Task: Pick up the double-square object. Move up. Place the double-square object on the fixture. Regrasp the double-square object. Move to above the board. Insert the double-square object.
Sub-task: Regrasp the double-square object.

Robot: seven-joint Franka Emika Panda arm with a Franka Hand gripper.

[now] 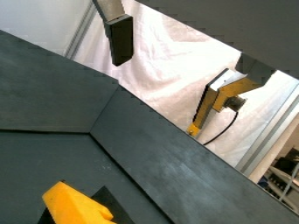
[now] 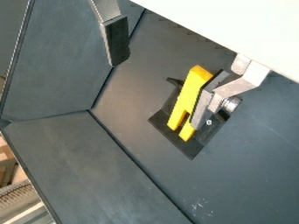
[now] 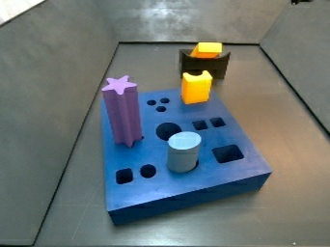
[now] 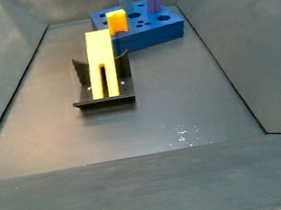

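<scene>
To set the double-square object up for insertion into the board [image 4: 161,35], my gripper will next grab its end raised above the fixture.
The double-square object [image 4: 100,55], a long yellow-orange grooved bar, leans on the dark fixture [image 4: 102,101] on the bin floor. It stands apart from the blue board [image 4: 161,35] behind it. In a side view its end [image 3: 206,48] shows above the fixture [image 3: 209,68], just beyond the board [image 3: 194,183]. My gripper [image 2: 167,83] hangs open high above the bar [image 2: 187,98], its fingers [image 2: 114,39] wide apart and holding nothing. In a wrist view the bar [image 1: 76,206] is far from the gripper [image 1: 176,80]. Neither side view shows the gripper.
The board carries a purple star peg [image 3: 123,111], a grey-blue cylinder [image 3: 184,152] and a stubby yellow-orange peg [image 3: 196,87], with several open holes. Sloped dark walls [image 4: 5,89] enclose the floor. White cloth [image 1: 176,61] hangs beyond the wall.
</scene>
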